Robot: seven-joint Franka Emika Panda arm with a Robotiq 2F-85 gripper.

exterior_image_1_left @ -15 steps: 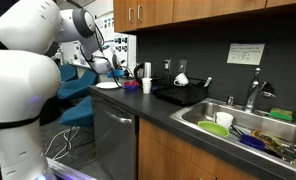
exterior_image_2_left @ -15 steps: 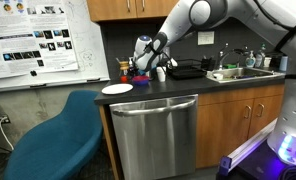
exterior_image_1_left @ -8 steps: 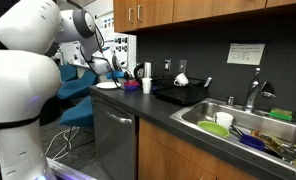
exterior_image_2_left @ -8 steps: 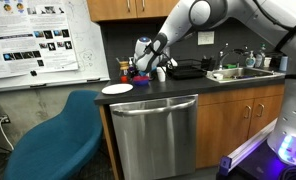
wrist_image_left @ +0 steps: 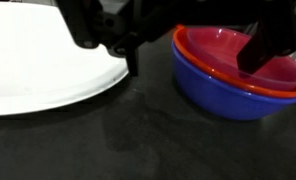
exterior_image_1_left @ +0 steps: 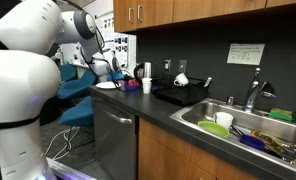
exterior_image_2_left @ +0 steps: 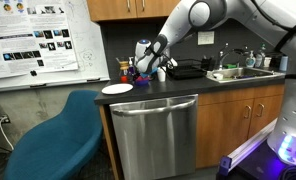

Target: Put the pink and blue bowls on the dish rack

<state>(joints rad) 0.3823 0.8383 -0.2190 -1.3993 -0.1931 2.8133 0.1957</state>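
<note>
My fingers are around the stacked rims, one inside the pink bowl, one outside, so my gripper should close and would hold the rims.
The pink bowl [wrist_image_left: 233, 55] sits nested inside the blue bowl [wrist_image_left: 213, 95] on the dark counter, right of centre in the wrist view. My gripper [wrist_image_left: 191, 68] is open and low over them. One finger [wrist_image_left: 133, 55] hangs outside the stacked rims on the plate side, and the other finger [wrist_image_left: 258, 50] is inside the pink bowl. Whether the fingers touch the rims I cannot tell. In both exterior views the bowls [exterior_image_1_left: 131, 86] [exterior_image_2_left: 138, 79] are small, with the gripper [exterior_image_1_left: 123, 76] [exterior_image_2_left: 141, 70] just above them. The black dish rack [exterior_image_1_left: 184, 94] [exterior_image_2_left: 188, 71] stands farther along the counter toward the sink.
A flat white plate [wrist_image_left: 38, 60] [exterior_image_1_left: 107, 86] [exterior_image_2_left: 117, 89] lies right beside the bowls. A white cup [exterior_image_1_left: 146, 85] stands between the bowls and the rack. The steel sink [exterior_image_1_left: 203, 118] holds a pale green bowl [exterior_image_1_left: 215, 129] and other dishes. A blue chair [exterior_image_2_left: 53, 135] stands by the counter's end.
</note>
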